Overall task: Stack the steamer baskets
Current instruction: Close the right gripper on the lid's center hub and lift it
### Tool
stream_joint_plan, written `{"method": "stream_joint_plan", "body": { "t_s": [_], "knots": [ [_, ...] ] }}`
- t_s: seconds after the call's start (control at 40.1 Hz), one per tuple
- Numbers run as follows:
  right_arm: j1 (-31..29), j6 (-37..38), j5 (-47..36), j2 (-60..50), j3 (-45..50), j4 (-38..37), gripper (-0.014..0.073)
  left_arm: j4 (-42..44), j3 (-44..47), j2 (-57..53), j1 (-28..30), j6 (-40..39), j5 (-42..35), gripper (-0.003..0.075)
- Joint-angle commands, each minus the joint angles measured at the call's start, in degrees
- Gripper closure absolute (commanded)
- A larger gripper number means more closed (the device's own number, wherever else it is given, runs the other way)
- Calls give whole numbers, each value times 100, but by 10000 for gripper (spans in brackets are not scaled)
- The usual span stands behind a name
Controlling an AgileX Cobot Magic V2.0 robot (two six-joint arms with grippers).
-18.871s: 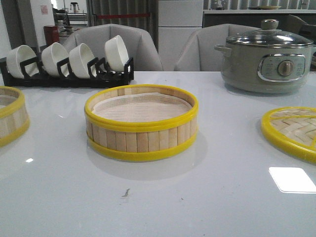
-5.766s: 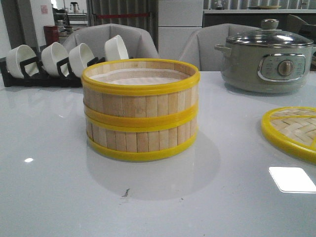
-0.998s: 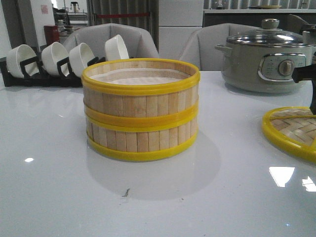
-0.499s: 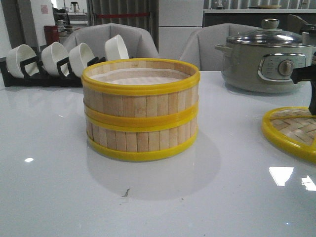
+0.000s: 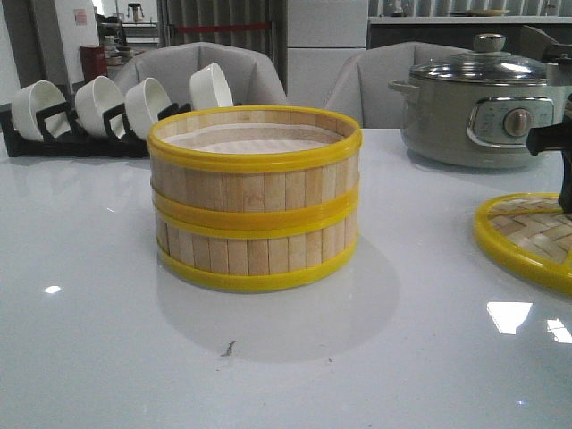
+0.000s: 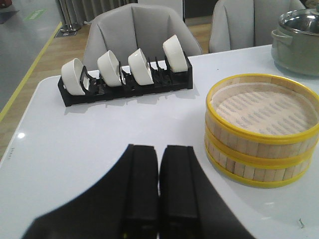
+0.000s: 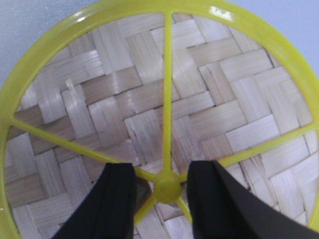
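Observation:
My right gripper should close on the woven lid now, because my open fingers are beside the yellow middle (image 7: 168, 188) of the woven lid (image 7: 144, 99).
Two steamer baskets stand stacked in the middle of the white table, the upper basket (image 5: 255, 183) squarely on the lower basket (image 5: 255, 257); the left wrist view shows the stack (image 6: 261, 132) too. My left gripper (image 6: 159, 147) is shut and empty, hovering over bare table to the left of the stack. The flat woven lid (image 5: 527, 237) lies at the right edge. My right gripper (image 7: 162, 168) is open just above it, one finger on each side of the lid's yellow hub (image 7: 168, 188). In the front view only part of the right arm (image 5: 561, 143) shows.
A black rack of white bowls (image 5: 116, 112) stands at the back left. A grey electric pot (image 5: 483, 103) with a glass lid sits at the back right. Grey chairs stand behind the table.
The right arm has come into view at the frame's right edge over the lid. The basket from the left edge is now stacked on the middle one; the lid has not moved.

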Motion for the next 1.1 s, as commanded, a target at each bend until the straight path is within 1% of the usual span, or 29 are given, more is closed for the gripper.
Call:
{"method": "stream_joint_plan", "body": {
  "t_s": [0.0,0.324,0.374,0.449,0.574,0.649,0.874,1.073],
  "knots": [
    [-30,-61,-139,-297,-197,-18,230,46,-144,103,-13,-45,-462,636],
    [-30,-61,-127,-298,-197,-18,232,46,-144,103,-13,-45,-462,636],
    [-30,-61,-128,-298,-197,-18,249,46,-144,103,-13,-45,-462,636],
    [-30,-61,-114,-298,-197,-18,323,46,-144,103,-13,-45,-462,636],
    [-30,-61,-101,-298,-197,-18,504,46,-144,103,-13,-45,-462,636],
    [-24,-61,-80,-298,-197,-18,572,46,-144,103,-13,-45,-462,636],
    [10,-61,-14,-347,-217,-18,566,46,-144,103,-13,-45,-462,636],
    [307,-61,411,-713,-658,-18,566,46,-144,103,-13,-45,-462,636]
  ]
}}
